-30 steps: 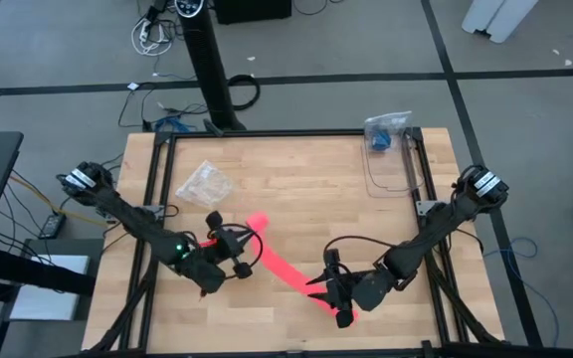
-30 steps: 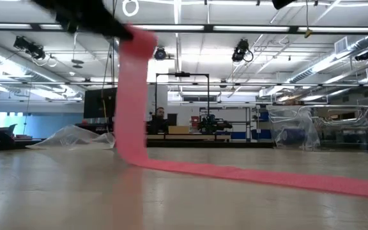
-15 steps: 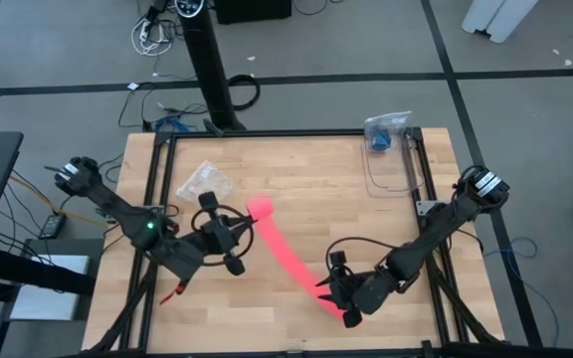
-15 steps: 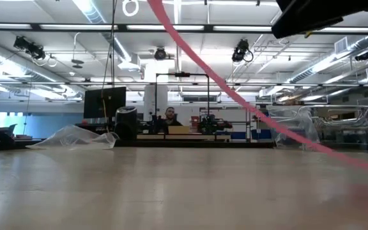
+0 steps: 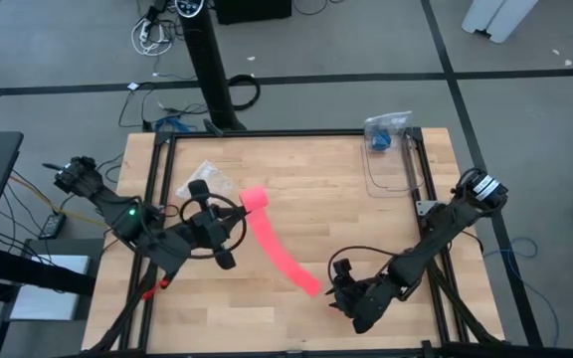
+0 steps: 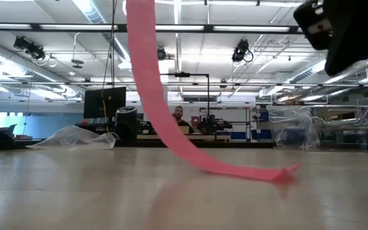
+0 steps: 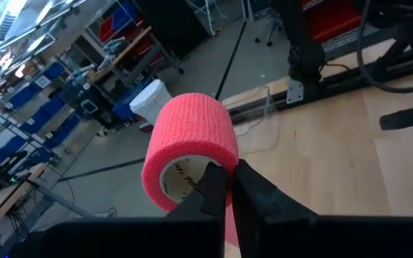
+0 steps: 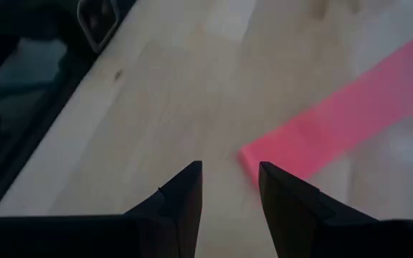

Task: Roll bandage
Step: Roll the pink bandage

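Note:
The bandage needs its loose part guided as I roll it, so my right gripper should next grab the bandage by its long loose end (image 5: 288,257).
The bandage is a bright pink strip unwound from a roll (image 7: 191,147). My left gripper (image 7: 226,188) is shut on the roll, high above the table's left half (image 5: 237,209). From the roll (image 5: 255,199) the strip (image 6: 149,89) hangs down and curves toward the right. Only its free end (image 6: 280,172) lies on the table. My right gripper (image 8: 229,188) stands open low over the table at the near right (image 5: 341,288). The strip's free end (image 8: 253,154) lies just ahead of its fingertips, apart from them. My left gripper pinches the roll's wall at its rim (image 7: 217,168). One finger (image 7: 210,190) seems to reach into the white core and the other (image 7: 257,190) lies on the outside. The roll is lifted clear, its axis about level, and the strip hangs slack below it.
A clear crumpled plastic bag (image 5: 205,179) lies at the far left of the table. A transparent container (image 5: 386,149) stands at the far right corner. Black rails (image 5: 157,169) frame the wooden top. Bare wood lies between the two arms.
My left gripper has risen with the roll and turned about its own axis. The strip was drawn up off the table and hung in a shallow curve. Its free end has slid left, out from under my right gripper, and the strip now hangs slack. My right gripper has tipped downward and sunk a little.

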`<act>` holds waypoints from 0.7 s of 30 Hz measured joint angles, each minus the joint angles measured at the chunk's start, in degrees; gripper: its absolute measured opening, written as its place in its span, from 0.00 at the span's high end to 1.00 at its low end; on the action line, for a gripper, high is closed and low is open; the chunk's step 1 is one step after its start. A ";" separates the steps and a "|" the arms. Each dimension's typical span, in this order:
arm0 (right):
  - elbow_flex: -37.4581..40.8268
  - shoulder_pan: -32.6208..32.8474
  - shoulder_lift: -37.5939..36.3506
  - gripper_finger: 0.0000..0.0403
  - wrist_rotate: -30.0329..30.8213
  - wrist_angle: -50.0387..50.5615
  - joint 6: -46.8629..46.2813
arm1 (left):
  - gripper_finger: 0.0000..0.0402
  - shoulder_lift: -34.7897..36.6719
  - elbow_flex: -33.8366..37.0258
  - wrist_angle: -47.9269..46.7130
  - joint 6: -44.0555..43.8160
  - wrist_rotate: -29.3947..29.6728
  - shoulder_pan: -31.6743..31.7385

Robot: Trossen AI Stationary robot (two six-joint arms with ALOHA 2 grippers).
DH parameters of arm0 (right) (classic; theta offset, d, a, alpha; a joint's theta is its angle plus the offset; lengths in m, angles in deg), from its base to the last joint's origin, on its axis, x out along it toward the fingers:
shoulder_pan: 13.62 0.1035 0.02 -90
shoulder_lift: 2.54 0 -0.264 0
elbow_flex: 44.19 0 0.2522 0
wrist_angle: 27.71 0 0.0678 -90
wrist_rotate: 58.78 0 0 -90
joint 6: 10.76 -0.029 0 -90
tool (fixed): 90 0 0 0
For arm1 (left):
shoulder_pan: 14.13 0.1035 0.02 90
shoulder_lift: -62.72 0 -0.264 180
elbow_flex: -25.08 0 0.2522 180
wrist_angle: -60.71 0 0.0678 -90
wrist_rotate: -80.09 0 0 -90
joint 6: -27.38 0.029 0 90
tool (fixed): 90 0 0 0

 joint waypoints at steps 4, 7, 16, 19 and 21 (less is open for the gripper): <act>0.02 -2.19 2.94 0.66 -2.38 0.07 0.54 | 0.97 -0.02 1.39 -1.44 -2.00 -0.62 -0.10; 0.00 -3.94 4.71 0.66 -2.24 0.05 1.91 | 0.97 -0.04 1.76 -1.28 -2.88 -0.71 -0.10; 0.00 -7.95 9.44 0.70 -6.84 -1.98 6.46 | 0.97 -0.04 1.84 -1.21 -2.92 -0.93 -0.10; -0.09 -8.27 11.08 0.73 -6.73 -3.79 8.10 | 0.97 -0.04 1.84 -1.20 -3.11 -0.93 -0.10; -0.16 -8.38 11.78 0.78 -6.19 -4.95 8.45 | 0.97 -0.04 1.84 -1.17 -3.11 -0.94 -0.10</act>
